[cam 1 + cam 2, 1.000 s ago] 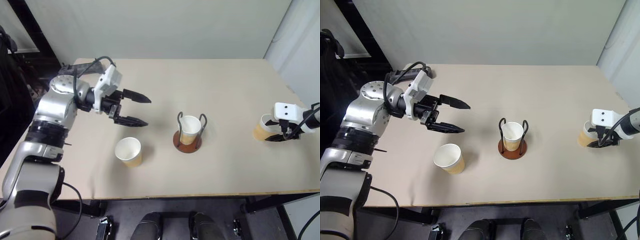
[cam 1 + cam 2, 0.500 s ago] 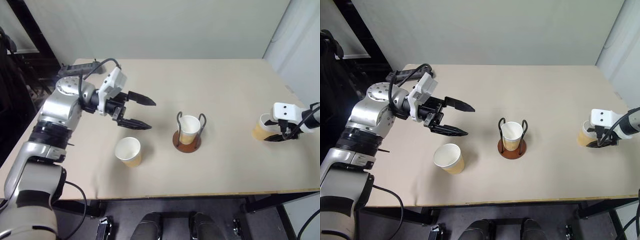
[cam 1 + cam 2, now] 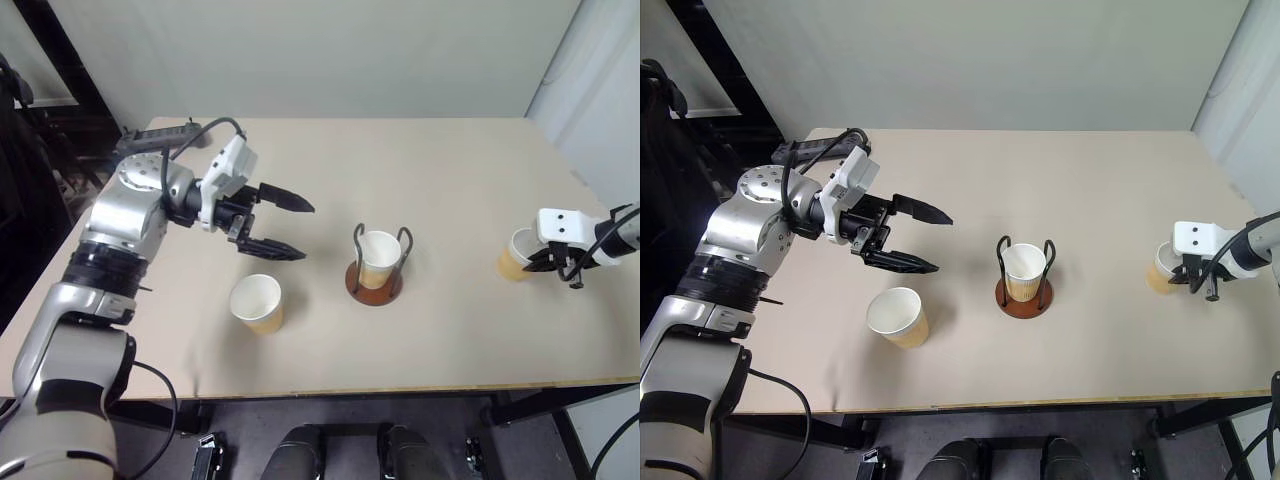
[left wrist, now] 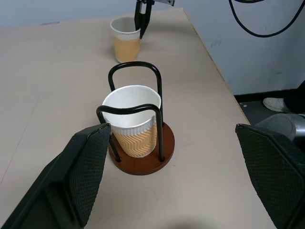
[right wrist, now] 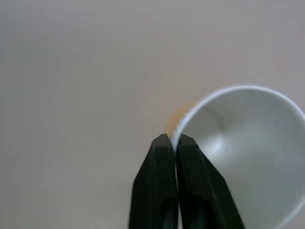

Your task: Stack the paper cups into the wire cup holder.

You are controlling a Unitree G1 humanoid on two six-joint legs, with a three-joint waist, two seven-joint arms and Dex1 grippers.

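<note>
The loose paper cup's side (image 3: 267, 323) is round and slopes inward, so my left gripper will next pinch the loose paper cup's thin side at its open rim (image 3: 257, 277).
One paper cup (image 3: 380, 256) stands upright inside the wire cup holder (image 3: 374, 288) at mid-table. A second paper cup (image 3: 257, 302) stands loose, nearer the front and to the left. My left gripper (image 3: 307, 231) hovers open above the table between these two, pointing toward the holder, its fingers (image 4: 86, 171) wide apart to the left of the holder (image 4: 138, 119). A third paper cup (image 3: 514, 254) stands at the far right. My right gripper (image 5: 172, 139) is shut on its rim (image 5: 224, 95), one finger inside and one outside.
A dark power strip (image 3: 160, 135) lies at the table's back left corner. The beige table (image 3: 420, 170) has open surface behind the holder. Its right edge runs close to the third cup, with a pale wall (image 3: 600, 90) beyond.
My right gripper has closed on the rim of the right-hand cup, and cup and gripper sit slightly further left. The left arm has barely moved.
</note>
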